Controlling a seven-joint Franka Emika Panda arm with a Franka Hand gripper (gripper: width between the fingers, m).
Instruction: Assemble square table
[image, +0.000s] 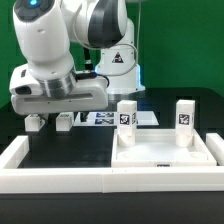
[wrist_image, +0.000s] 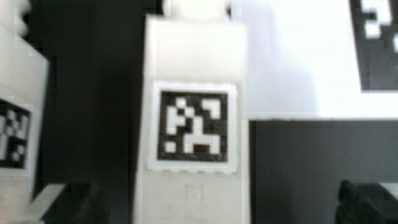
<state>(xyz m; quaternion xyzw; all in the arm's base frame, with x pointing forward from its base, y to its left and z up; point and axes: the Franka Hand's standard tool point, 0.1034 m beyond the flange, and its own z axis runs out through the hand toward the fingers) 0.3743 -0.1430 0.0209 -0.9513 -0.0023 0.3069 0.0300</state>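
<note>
My gripper is to grab the leg block by its tagged body (wrist_image: 192, 128), so the leg block's narrow end stays free to go into the white square tabletop.
The white square tabletop (image: 160, 158) lies at the exterior view's right with two tagged leg blocks (image: 127, 115) (image: 185, 115) standing upright on it. Two more leg blocks lie at the left, one (image: 65, 122) under my hand and another (image: 35, 124) beside it. My gripper (image: 65, 114) hangs low over the first one. In the wrist view that leg block (wrist_image: 192, 120) runs lengthwise between my dark fingertips (wrist_image: 71, 205). The gripper (wrist_image: 217, 204) is open, with a gap on each side of the block. The edge of the second lying block (wrist_image: 11, 130) shows beside it.
The marker board (image: 100, 118) lies flat just behind the tabletop, next to the lying legs, and shows white in the wrist view (wrist_image: 302, 60). A long white rail (image: 60, 178) borders the black surface at the front and left.
</note>
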